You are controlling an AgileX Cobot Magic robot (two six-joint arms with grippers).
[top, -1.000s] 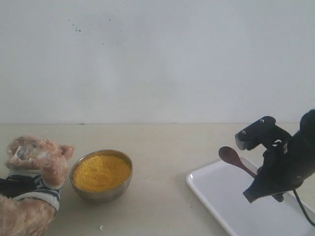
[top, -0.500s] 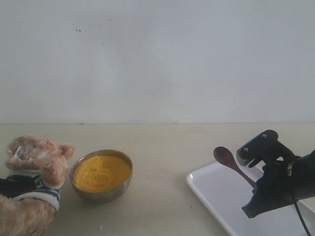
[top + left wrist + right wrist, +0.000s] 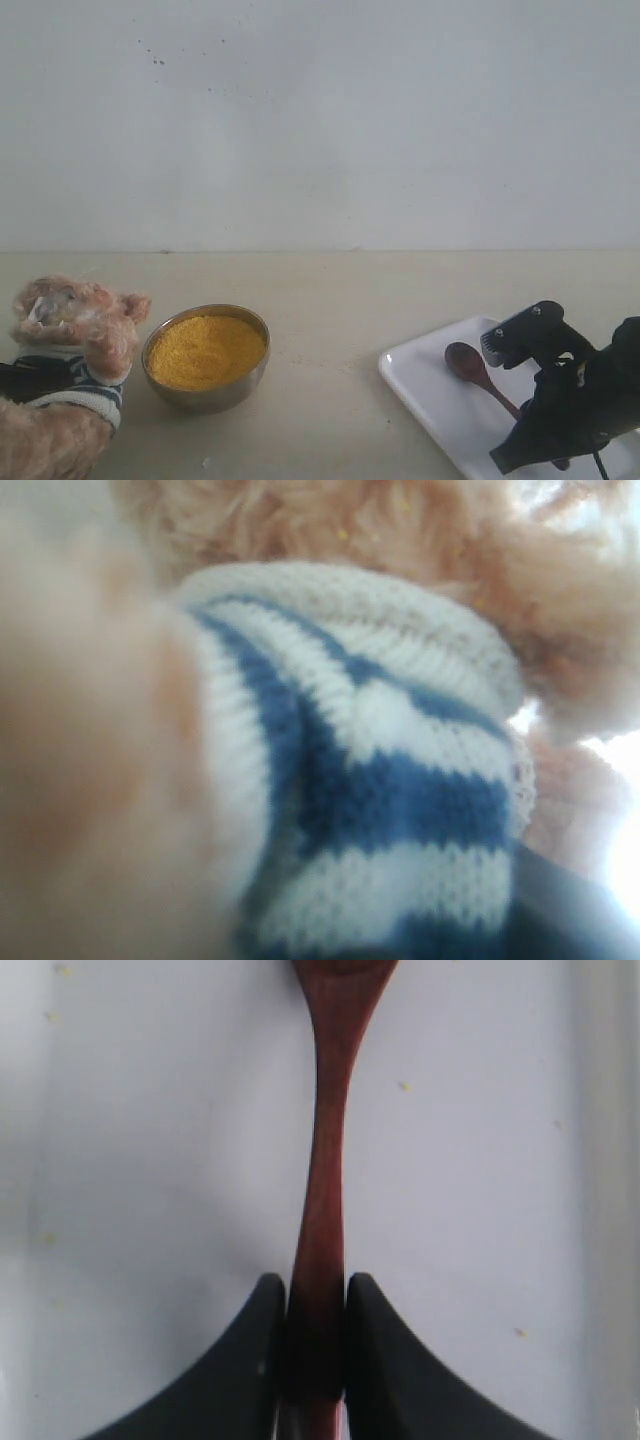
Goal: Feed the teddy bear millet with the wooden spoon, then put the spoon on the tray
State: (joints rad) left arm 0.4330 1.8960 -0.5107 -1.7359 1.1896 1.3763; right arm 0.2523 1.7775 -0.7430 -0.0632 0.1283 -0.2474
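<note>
The wooden spoon (image 3: 466, 361) is low over the white tray (image 3: 425, 385), inside its rim, and would lie flat, so it is time for my right gripper to open.
The teddy bear (image 3: 75, 320) sits at the far left, head toward the steel bowl (image 3: 205, 396) of yellow millet (image 3: 207, 350). A dark part of my left gripper (image 3: 20, 380) presses into its striped shirt (image 3: 380, 730), which fills the left wrist view and hides the fingers. My right gripper (image 3: 517, 400) is shut on the handle of the wooden spoon (image 3: 466, 361), low over the white tray (image 3: 425, 385). In the right wrist view the black fingertips (image 3: 268, 1305) pinch the handle (image 3: 325, 1160) above the tray floor (image 3: 150, 1160). The spoon's bowl looks empty.
A pale tabletop runs to a white wall at the back. A few stray millet grains (image 3: 403, 1086) lie on the tray, and a white crumb (image 3: 204, 462) lies on the table in front of the bowl. The tray's raised rim (image 3: 600, 1160) runs beside the spoon.
My right gripper has come down with the spoon, from higher above the tray to just over its surface. The bear, bowl and left arm have not moved.
</note>
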